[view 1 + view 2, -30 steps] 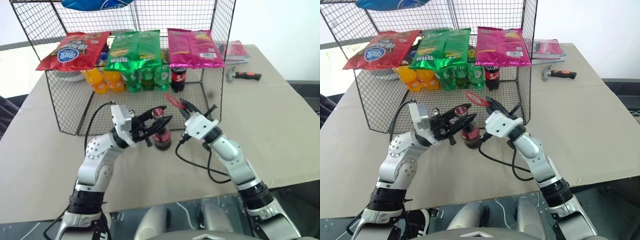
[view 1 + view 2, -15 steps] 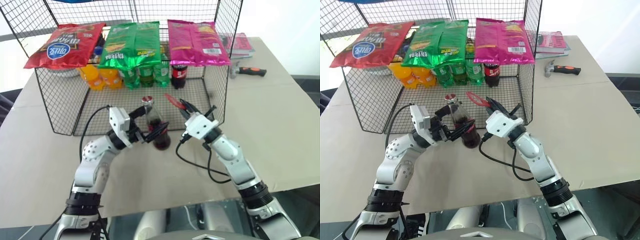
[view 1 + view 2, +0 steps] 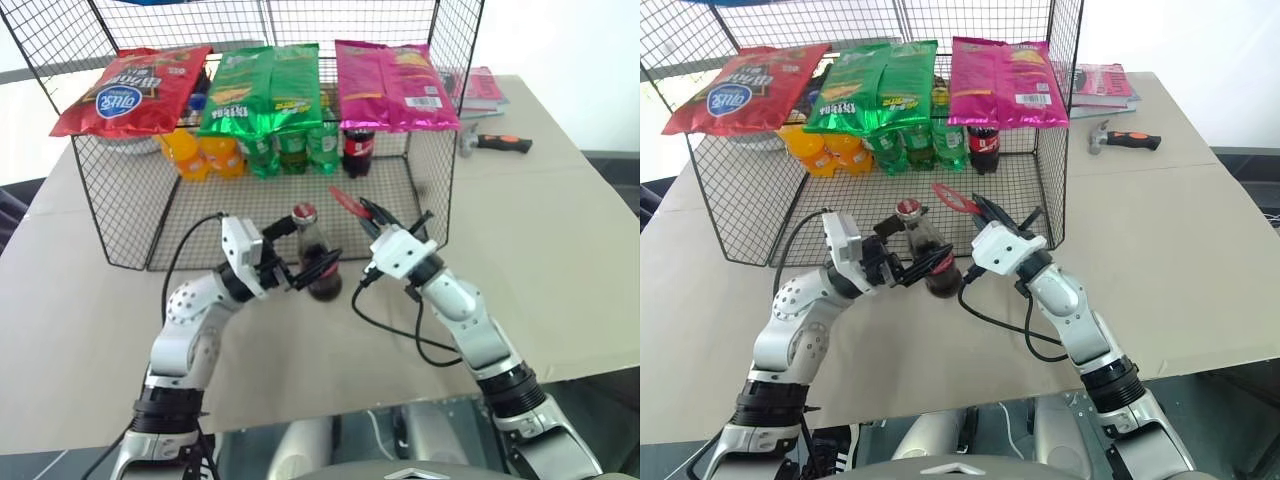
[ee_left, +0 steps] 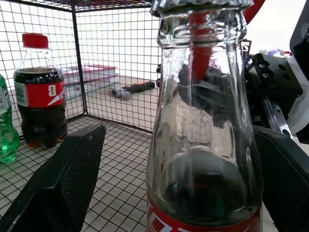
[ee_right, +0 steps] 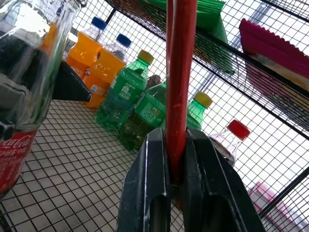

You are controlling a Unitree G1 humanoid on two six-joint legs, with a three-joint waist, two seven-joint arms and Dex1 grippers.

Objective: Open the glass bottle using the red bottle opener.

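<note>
I need to hold the glass bottle [image 3: 322, 270] by its neck, just below the cap, with my left gripper. The glass bottle's cap [image 3: 305, 215] then stays free for the red opener to pry it off.
The glass bottle [image 3: 309, 236] stands on the table just in front of the wire rack, leaning a little, with dark liquid and a red cap [image 3: 304, 212] on its clear neck [image 4: 203, 111]. My left gripper [image 3: 314, 246] is open, one black finger [image 4: 63, 183] on each side of the bottle's body. My right gripper [image 3: 373, 213] is shut on the red bottle opener [image 3: 345, 200], whose flat red handle [image 5: 180, 72] rises from between the fingers. The opener's head is just right of the bottle's cap and apart from it.
A black wire rack [image 3: 430, 190] stands behind the bottle, with snack bags [image 3: 270, 95] on its shelf and several soda bottles [image 3: 290, 150] under them, among them a squat cola bottle [image 4: 41, 96]. A hammer [image 3: 497, 143] and books [image 3: 482, 88] lie at the back right.
My left gripper has opened wider and let go of the bottle, which now leans between its fingers. The view shifted a second ago. The right gripper kept still with the opener.
</note>
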